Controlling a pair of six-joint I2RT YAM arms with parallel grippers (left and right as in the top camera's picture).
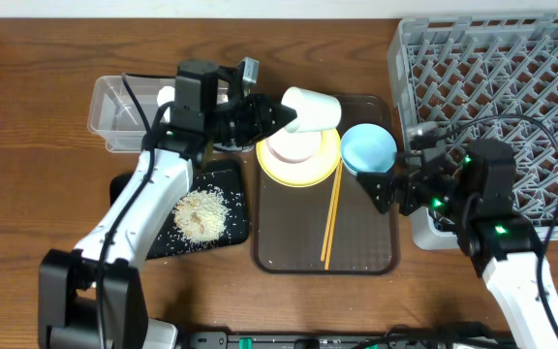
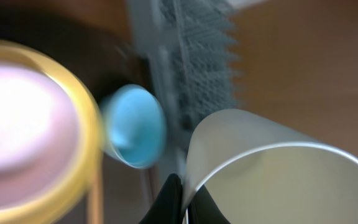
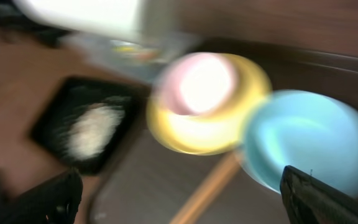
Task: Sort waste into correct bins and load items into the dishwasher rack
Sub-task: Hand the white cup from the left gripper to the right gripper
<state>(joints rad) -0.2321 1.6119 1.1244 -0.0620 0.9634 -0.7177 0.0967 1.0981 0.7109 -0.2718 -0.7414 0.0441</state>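
Observation:
My gripper's fingers hang short, by the blue bowl [image 1: 368, 145], so closing now would miss the white cup [image 1: 313, 107]. My right gripper should first move about 4 cm outward and about 2 cm up, toward the cup's loose end, and only then close.
My left gripper [image 1: 284, 116] is shut on the rim of the small white cup [image 1: 313, 107] and holds it tilted above the yellow plate [image 1: 298, 173]. In the left wrist view its jaws [image 2: 182, 199] pinch the cup wall [image 2: 278, 180]. A pink bowl [image 1: 294, 145] sits on the plate. The light blue bowl [image 1: 368, 145] lies beside the plate on the tray. My right gripper [image 1: 387, 189] is open, just in front of the blue bowl [image 3: 309, 143]. The chopsticks [image 1: 332, 213] lie along the tray. Rice [image 1: 201, 213] lies in the black tray [image 1: 235, 228].
The brown serving tray [image 1: 356, 254] holds the dishes. The grey rack [image 1: 502, 68] stands at the right, behind my right arm. The clear tub [image 1: 114, 111] is at the back left, partly hidden by my left arm. Loose rice grains lie around the pile.

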